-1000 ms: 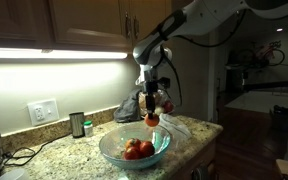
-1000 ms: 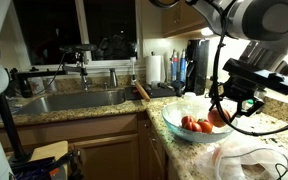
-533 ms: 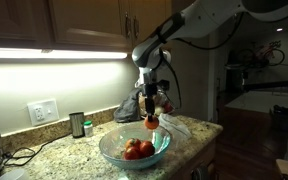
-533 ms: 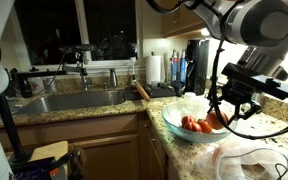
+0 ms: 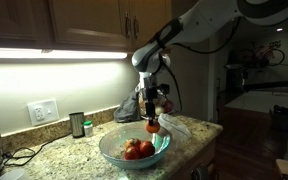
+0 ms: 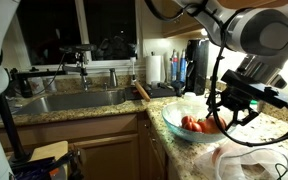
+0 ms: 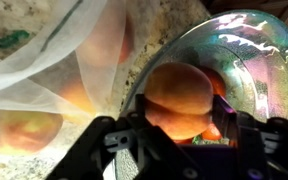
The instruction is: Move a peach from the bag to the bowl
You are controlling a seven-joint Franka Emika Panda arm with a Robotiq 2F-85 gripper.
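Observation:
The peach [image 7: 179,97] hangs low inside the bowl's curved rim, over the red fruits. It would settle there if released, so my gripper should open its fingers.
My gripper [image 5: 152,119] [image 6: 224,115] is shut on a small orange-red peach [image 5: 153,126] [image 7: 179,97] and hangs just above the bowl [image 5: 112,152] [image 6: 171,122], over its side nearest the bag. The bowl is wide, clear bluish glass, and holds a few red and orange fruits [image 5: 136,149] [image 6: 190,124]. In the wrist view the peach fills the gap between both fingers [image 7: 134,112], with the bowl's rim [image 7: 246,48] curving beyond it. The dark wrinkly bag [image 5: 130,107] stands behind the gripper on the counter.
A translucent whitish mesh bag [image 7: 39,60] [image 6: 246,160] lies beside the bowl, with orange fruits [image 7: 19,130] showing through it. A small dark can [image 5: 77,124] stands by the wall outlet [image 5: 44,110]. A sink [image 6: 72,100] lies along the counter, which ends just past the bowl.
The gripper has sunk slightly towards the bowl, still holding the peach. Nothing else has moved.

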